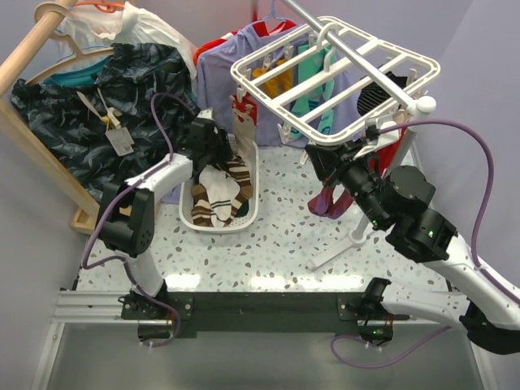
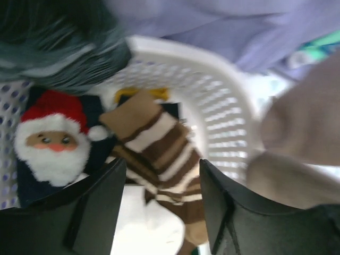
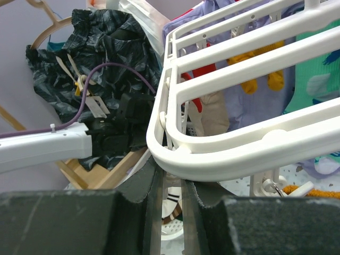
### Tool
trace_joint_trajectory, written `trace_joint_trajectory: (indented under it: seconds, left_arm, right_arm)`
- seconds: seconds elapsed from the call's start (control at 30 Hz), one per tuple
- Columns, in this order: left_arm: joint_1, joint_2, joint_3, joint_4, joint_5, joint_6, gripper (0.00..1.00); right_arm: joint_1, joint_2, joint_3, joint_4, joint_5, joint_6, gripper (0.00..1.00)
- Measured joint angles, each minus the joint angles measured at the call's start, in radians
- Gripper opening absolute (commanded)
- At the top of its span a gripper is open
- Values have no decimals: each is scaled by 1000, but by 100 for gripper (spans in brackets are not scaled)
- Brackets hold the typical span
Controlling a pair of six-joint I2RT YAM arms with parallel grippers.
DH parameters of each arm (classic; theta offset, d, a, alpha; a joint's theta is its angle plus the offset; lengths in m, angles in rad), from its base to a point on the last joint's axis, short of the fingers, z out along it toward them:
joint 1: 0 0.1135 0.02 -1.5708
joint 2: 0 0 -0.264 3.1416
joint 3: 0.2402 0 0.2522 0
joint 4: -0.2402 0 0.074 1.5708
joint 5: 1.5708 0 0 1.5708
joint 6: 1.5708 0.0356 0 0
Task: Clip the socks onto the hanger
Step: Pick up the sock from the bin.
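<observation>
The left gripper grabs the striped sock by its plain brown end (image 2: 130,115) next, leaving the sock's edge poking out to clip to the hanger.
Brown socks with cream stripes (image 1: 231,183) lie in the white slotted basket (image 1: 244,223). My left gripper (image 1: 215,162) hangs over them. In the left wrist view it (image 2: 162,170) is open, with one striped sock (image 2: 159,143) lying below and between the fingers, not pinched. The white grid hanger (image 1: 341,69) hangs at upper right. My right gripper (image 1: 318,162) sits under the hanger's near corner. In the right wrist view its fingers (image 3: 171,175) stand almost together at the corner of the hanger's rim (image 3: 239,143). A maroon sock (image 1: 327,199) hangs just below that gripper. What holds it is hidden.
A dark navy Santa-patterned sock (image 2: 50,143) lies in the basket beside the striped one. A wooden rail (image 1: 32,49) with a dark shirt (image 1: 73,114) stands at the left. A purple shirt (image 1: 215,73) hangs behind the basket. A white stand foot (image 1: 333,256) rests on the speckled table.
</observation>
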Motion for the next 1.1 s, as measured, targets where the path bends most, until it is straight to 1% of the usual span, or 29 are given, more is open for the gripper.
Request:
trace_joint_trajectory:
  seconds: [0.13, 0.27, 0.4, 0.6, 0.7, 0.73, 0.83, 0.87, 0.93, 1.0, 1.1]
  left_arm:
    - [26, 49, 7, -42, -27, -29, 65]
    - [39, 107, 63, -81, -42, -48, 63]
    - [39, 163, 125, -87, -46, -51, 61]
    - [43, 230, 174, -95, -47, -51, 57]
    - [44, 260, 190, -105, -43, -50, 47]
    - [45, 266, 193, -106, -41, -51, 36]
    - [46, 272, 195, -116, -37, -48, 17]
    - [47, 272, 195, -117, -36, -45, 13]
    - [47, 267, 195, -117, -36, -39, 6]
    - [47, 254, 192, -115, -36, -30, 2]
    - [47, 194, 166, -100, -37, -14, 1]
  right_arm:
    - [0, 2, 0, 0, 0, 0, 12]
    - [0, 2, 0, 0, 0, -1, 12]
    - [0, 2, 1, 0, 0, -1, 12]
    - [0, 2, 1, 0, 0, -2, 12]
    - [0, 1, 0, 0, 1, -3, 12]
    - [0, 1, 0, 0, 1, -4, 12]
    - [0, 1, 0, 0, 1, -5, 12]
    - [0, 1, 0, 0, 1, -5, 12]
    - [0, 0, 0, 0, 1, -5, 12]
    - [0, 0, 1, 0, 1, -6, 12]
    - [0, 0, 0, 0, 1, -6, 12]
